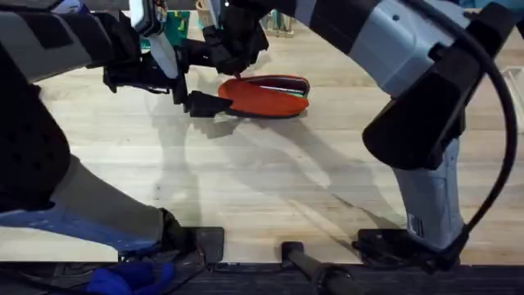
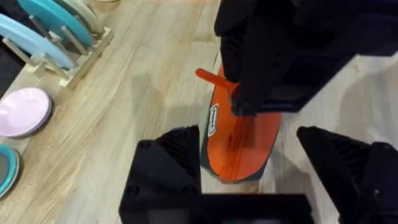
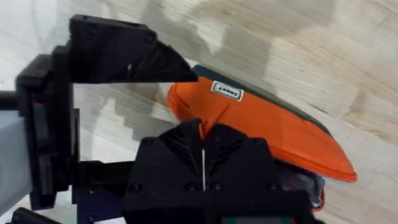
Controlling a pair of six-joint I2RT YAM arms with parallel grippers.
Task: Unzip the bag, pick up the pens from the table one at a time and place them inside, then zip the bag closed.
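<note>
The left gripper grabs the bag by its labeled end (image 2: 232,165) next. This keeps the bag's orange pull tab (image 2: 212,78) free to zip the bag closed.
The orange bag (image 1: 270,98) lies on the wooden table (image 1: 262,180) at the back middle, with a dark slit along its top. My right gripper (image 1: 237,72) comes down on the bag's left end. Its fingers are shut (image 3: 202,148) at the zipper line, and a small orange pull tab (image 2: 211,77) sticks out beside them. My left gripper (image 1: 205,103) is low at the same end and open. In the left wrist view its fingers (image 2: 171,165) straddle the bag's navy-based end (image 2: 239,146). The pens are partly in view inside the bag's opening.
A wooden dish rack (image 2: 74,53) with blue plates stands beyond the bag. A pink plate (image 2: 22,111) lies beside it. Something green (image 1: 176,24) sits at the table's far edge. Both arms crowd the space over the bag's left end.
</note>
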